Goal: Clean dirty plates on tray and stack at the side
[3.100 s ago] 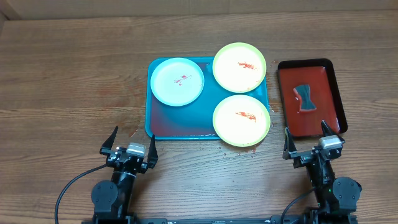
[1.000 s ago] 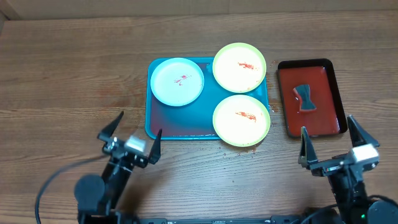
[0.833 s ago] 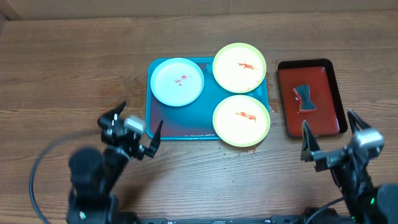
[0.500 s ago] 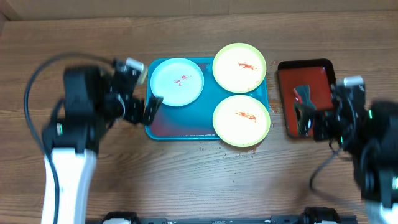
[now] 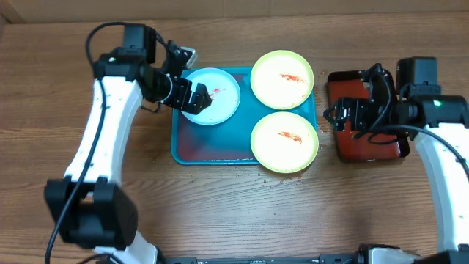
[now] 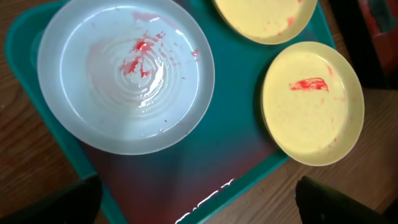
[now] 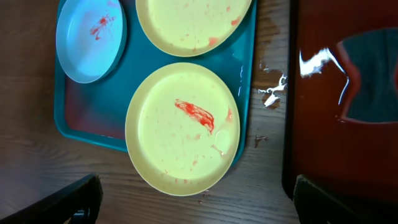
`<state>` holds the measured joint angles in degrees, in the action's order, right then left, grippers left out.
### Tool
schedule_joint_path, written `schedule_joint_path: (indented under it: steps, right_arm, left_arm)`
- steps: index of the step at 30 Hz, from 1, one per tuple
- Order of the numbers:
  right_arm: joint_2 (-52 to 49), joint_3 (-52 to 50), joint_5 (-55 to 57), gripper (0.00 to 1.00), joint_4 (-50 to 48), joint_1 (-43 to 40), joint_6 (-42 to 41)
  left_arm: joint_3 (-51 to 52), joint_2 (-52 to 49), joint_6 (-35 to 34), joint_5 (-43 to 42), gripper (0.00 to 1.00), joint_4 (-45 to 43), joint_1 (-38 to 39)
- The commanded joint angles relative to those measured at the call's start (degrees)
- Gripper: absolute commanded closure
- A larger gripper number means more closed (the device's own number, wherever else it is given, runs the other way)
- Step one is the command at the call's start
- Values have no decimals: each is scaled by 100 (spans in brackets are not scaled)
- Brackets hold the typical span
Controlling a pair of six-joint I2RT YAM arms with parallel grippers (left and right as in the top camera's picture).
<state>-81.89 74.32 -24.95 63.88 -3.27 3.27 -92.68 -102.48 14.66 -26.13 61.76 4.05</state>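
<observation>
Next, my left gripper grabs the mint-blue plate's rim away from the yellow-green plates, which leaves its smeared side open to clean.
The turquoise tray [image 5: 212, 143] holds a mint-blue rimmed plate [image 5: 220, 99] at its back left and two yellow-green plates, one at the back right [image 5: 282, 79] and one at the front right [image 5: 284, 141]. All have red smears. My left gripper [image 5: 192, 95] is open above the mint plate's left edge, empty. In the left wrist view the mint plate [image 6: 124, 74] and tray floor [image 6: 186, 168] lie below my open gripper [image 6: 199, 196]. My right gripper [image 5: 346, 117] is open over the red tray's left edge; its wrist view shows the front yellow-green plate [image 7: 183, 127] below.
A smaller red tray with a black rim [image 5: 392, 147] stands right of the turquoise one. A dark grey-blue sponge [image 7: 373, 74] lies in it. Crumbs and wet spots [image 7: 270, 93] lie on the wood between the trays.
Both arms have risen from the front edge and swung back: the left over the mint plate, the right over the red tray's left side. The plates have not moved.
</observation>
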Motion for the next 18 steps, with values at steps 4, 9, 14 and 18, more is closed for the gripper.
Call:
schedule_joint_path:
  steps: [4,9,14,18]
  right_arm:
    - [-81,151,50,20,-42,31,-55]
    - [-81,151,92,20,-48,31,-52]
    - [-81,151,94,20,-52,31,-50]
    - [-81,151,94,20,-52,31,-50]
  left_arm:
    - [-144,-667,-1561,1241,0,-527,4]
    - [-144,-1143,-2260,1862,1,-966,31]
    - [-144,-1587,-2262,1860,13,-1283,116]
    - [-144,-1812,-2262,1864,20,-1364,162]
